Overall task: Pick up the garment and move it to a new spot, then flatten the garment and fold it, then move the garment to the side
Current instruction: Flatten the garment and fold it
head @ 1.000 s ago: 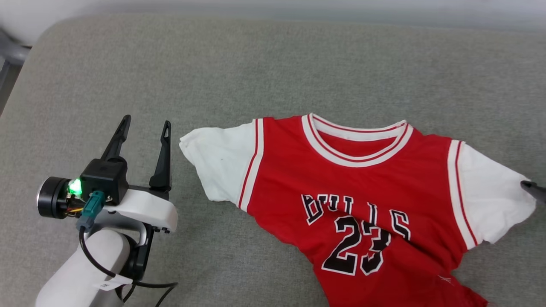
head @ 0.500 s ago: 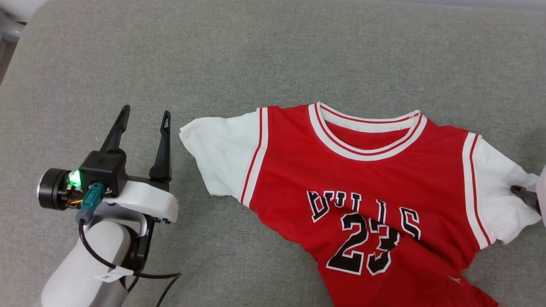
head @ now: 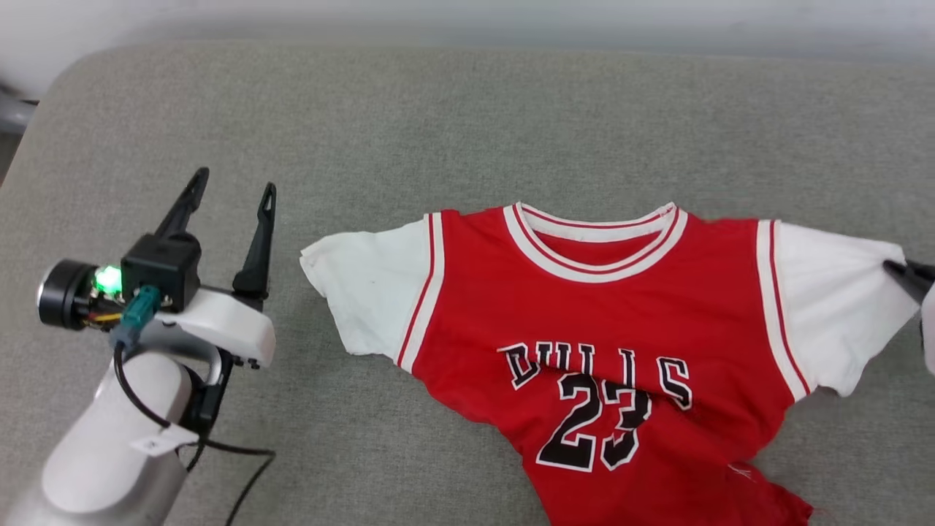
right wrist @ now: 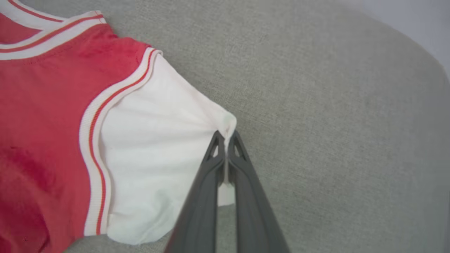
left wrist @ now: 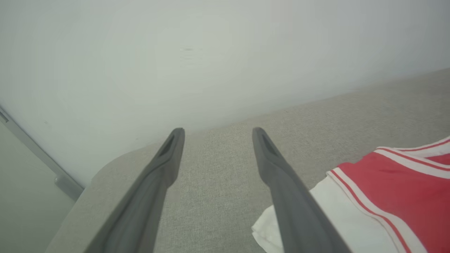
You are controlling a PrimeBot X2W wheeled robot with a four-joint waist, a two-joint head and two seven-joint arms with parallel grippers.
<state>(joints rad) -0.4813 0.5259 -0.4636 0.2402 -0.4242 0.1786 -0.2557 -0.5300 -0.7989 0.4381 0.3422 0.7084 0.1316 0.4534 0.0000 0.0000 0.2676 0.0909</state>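
Note:
The left gripper should next grip the garment (head: 606, 314) by the outer edge of its free white sleeve (head: 315, 279), so that it can help spread the garment flat.
The garment (head: 606, 314), a red jersey with white short sleeves and black lettering, lies face up on the grey cushion (head: 438, 117). Its lower part is rumpled toward the bottom edge. My right gripper (right wrist: 226, 136) is shut on the outer edge of one white sleeve (right wrist: 154, 147), and the cloth puckers at the fingertips. In the head view that gripper (head: 900, 270) shows as a dark tip at the right edge. My left gripper (head: 232, 186) stands open just left of the other sleeve (head: 365, 285), apart from it. The left wrist view shows its open fingers (left wrist: 165, 165) over bare cushion, the garment (left wrist: 386, 189) to their right.
The cushion's rounded far-left corner (left wrist: 105, 165) ends near a pale wall (left wrist: 175, 52). A cable (head: 146, 409) loops from my left wrist. Bare cushion (right wrist: 334, 123) extends beyond the held sleeve.
My right gripper has shut on the sleeve's edge and drawn it outward, so the sleeve lies stretched flatter. The head camera has shifted. The left gripper stays open.

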